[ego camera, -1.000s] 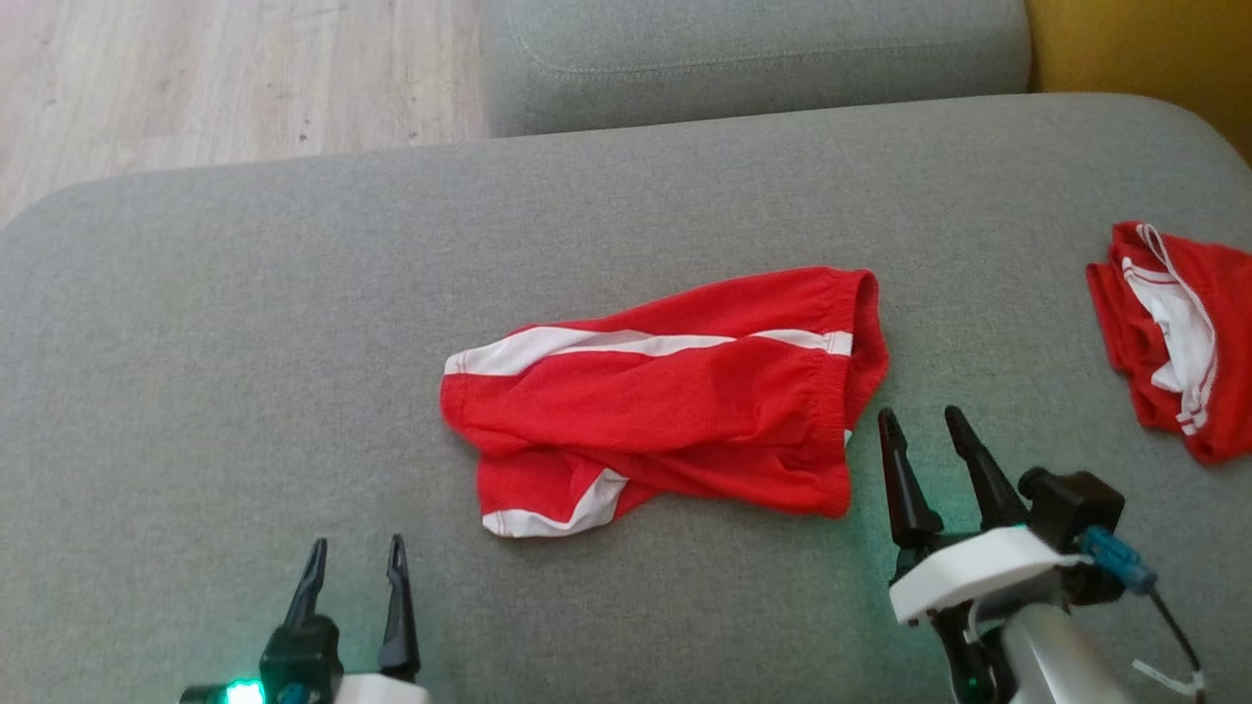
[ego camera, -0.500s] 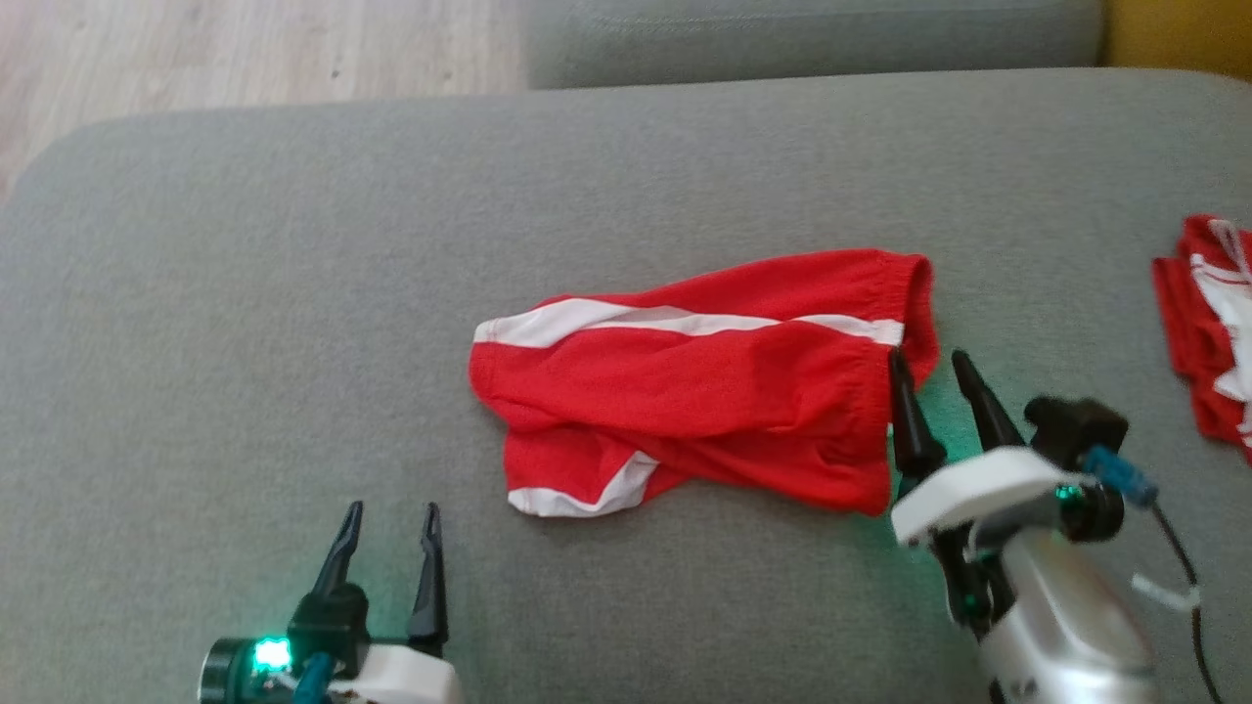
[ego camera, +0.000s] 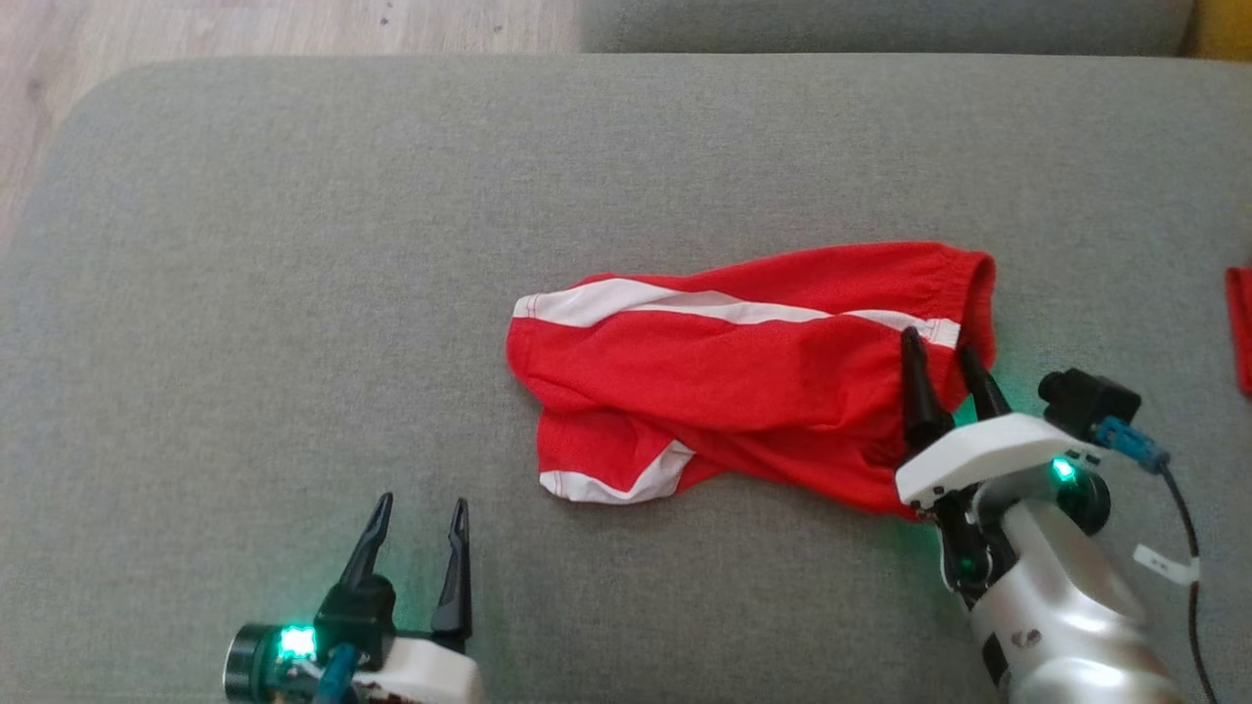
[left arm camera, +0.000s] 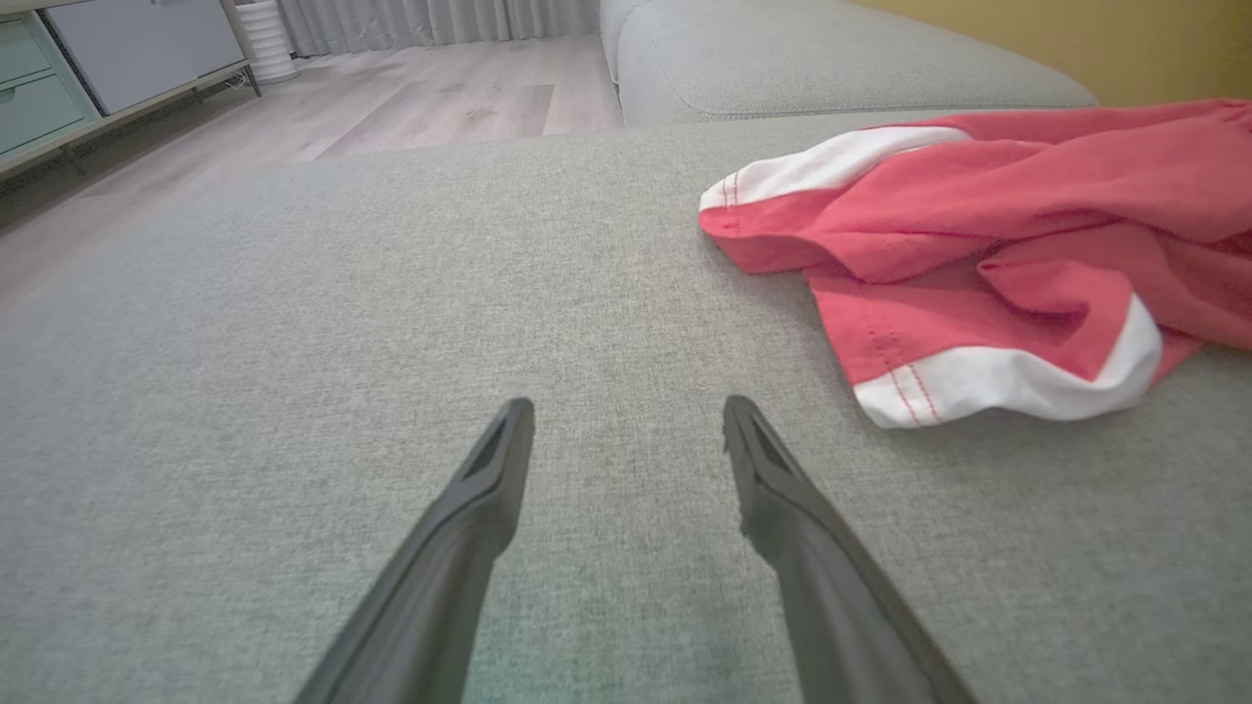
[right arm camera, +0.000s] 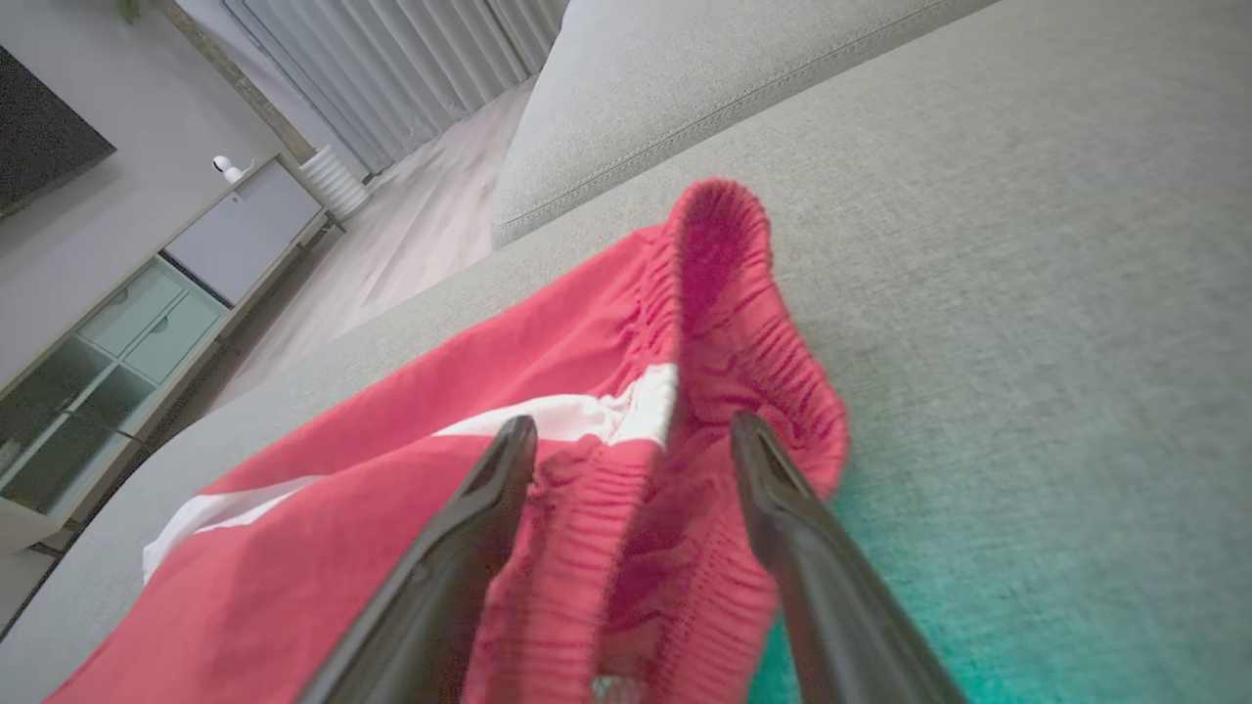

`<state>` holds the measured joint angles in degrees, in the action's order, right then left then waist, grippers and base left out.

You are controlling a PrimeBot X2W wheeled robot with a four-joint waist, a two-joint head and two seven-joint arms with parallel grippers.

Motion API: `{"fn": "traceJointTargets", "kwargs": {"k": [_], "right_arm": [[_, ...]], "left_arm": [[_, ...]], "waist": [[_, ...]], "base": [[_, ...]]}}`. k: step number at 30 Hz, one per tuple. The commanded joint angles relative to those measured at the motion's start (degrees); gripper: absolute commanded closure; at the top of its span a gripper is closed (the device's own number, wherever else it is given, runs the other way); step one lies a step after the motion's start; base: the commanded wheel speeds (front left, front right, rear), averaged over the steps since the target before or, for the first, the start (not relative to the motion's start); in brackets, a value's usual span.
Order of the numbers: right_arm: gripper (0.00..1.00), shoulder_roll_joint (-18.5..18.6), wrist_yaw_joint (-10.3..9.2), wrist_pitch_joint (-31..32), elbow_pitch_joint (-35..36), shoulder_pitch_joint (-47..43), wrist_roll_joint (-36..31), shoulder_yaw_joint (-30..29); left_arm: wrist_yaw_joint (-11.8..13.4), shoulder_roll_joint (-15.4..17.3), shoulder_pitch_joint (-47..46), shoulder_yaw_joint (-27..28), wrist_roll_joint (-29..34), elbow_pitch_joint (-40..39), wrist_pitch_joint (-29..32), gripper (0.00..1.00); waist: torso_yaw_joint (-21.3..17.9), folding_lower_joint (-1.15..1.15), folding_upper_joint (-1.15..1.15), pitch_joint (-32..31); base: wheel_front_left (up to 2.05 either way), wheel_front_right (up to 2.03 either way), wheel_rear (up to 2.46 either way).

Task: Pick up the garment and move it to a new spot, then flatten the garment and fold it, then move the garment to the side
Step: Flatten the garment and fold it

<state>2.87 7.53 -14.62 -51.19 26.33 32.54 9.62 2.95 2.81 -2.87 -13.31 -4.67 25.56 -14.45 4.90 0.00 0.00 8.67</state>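
Observation:
The red shorts (ego camera: 728, 375) (right arm camera: 340, 540) need to be moved and flattened. My right gripper will grab their gathered elastic waistband next.
Red shorts with white side stripes (ego camera: 743, 376) lie crumpled on the grey sofa seat (ego camera: 293, 244), waistband toward the right. My right gripper (ego camera: 941, 344) is open, its two fingers straddling the gathered elastic waistband (right arm camera: 675, 460) at the garment's right end. My left gripper (ego camera: 421, 508) is open over bare cushion near the lower left, short of the white-hemmed leg (left arm camera: 988, 381), which lies to the right of its fingers (left arm camera: 489, 469) in the left wrist view.
The edge of a second red garment (ego camera: 1240, 328) shows at the far right of the seat. The sofa back cushion (ego camera: 880, 24) runs along the top. Wooden floor (ego camera: 293, 24) lies beyond the left edge, with a cabinet (right arm camera: 166, 293) and curtains further off.
The head camera has shifted, sliding the scene right and up. My right gripper has advanced from beside the shorts onto the waistband, which now sits between its fingers. The left gripper stays open.

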Motion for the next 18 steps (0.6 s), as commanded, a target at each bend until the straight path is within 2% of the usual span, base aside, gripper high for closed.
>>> {"fn": "traceJointTargets", "kwargs": {"k": [1,3,4,6,9,14,15,16,17,18], "right_arm": [[0.0,0.01,-0.04,-0.38,1.18,2.51,0.91,1.66],[0.0,0.01,-0.04,-0.38,0.96,2.96,2.33,1.84],[0.08,0.0,-0.04,-0.38,0.85,3.16,3.16,2.05],[0.16,0.0,-0.04,-0.38,0.55,3.57,4.84,2.66],[0.23,0.0,-0.04,-0.38,-0.06,4.45,6.14,3.01],[0.23,0.0,-0.04,-0.38,-1.28,5.82,8.63,3.76],[0.28,0.0,-0.04,-0.38,-1.51,6.11,8.7,4.06],[0.49,0.0,-0.04,-0.38,-1.7,6.36,8.78,4.25],[0.8,0.0,-0.04,-0.38,-1.82,6.56,8.88,4.38],[1.0,0.01,-0.04,-0.38,-1.85,6.69,8.9,4.54]], "left_arm": [[0.0,0.08,-2.42,1.21,-0.45,-1.31,-0.54,0.0],[0.08,0.08,-2.55,0.91,-0.64,-1.27,-0.54,0.0],[0.13,0.08,-2.66,0.8,-0.72,-1.21,-0.54,0.0],[0.24,0.08,-2.87,0.66,-0.86,-1.06,-0.54,0.0],[0.37,0.08,-3.12,0.59,-1.06,-0.9,-0.54,0.0],[0.4,0.08,-3.63,0.24,-1.37,-0.73,-0.55,0.0],[0.42,0.08,-3.73,0.09,-1.43,-0.73,-0.55,0.0],[0.47,0.08,-3.82,0.0,-1.53,-0.75,-0.55,0.0],[0.49,0.08,-3.9,-0.07,-1.63,-0.76,-0.55,0.0],[0.51,0.08,-3.98,-0.12,-1.7,-0.76,-0.55,0.0]], "waist": [[0.17,0.0,0.0,0.2],[0.3,0.0,0.0,0.49],[0.35,0.0,0.0,0.7],[0.4,0.0,0.0,0.99],[0.41,0.0,0.0,1.45],[0.52,0.0,0.0,2.09],[0.51,0.0,0.0,2.22],[0.49,0.0,0.0,2.32],[0.47,0.0,0.0,2.39],[0.42,0.0,0.0,2.42]], "base": [[0.0,0.0,0.0],[0.0,0.0,0.0],[0.0,0.0,0.0],[0.0,0.0,0.0],[0.0,0.0,0.0],[0.0,0.0,0.0],[0.0,0.0,0.0],[0.0,0.0,0.0],[0.0,0.0,0.0],[0.0,0.0,0.0]]}}
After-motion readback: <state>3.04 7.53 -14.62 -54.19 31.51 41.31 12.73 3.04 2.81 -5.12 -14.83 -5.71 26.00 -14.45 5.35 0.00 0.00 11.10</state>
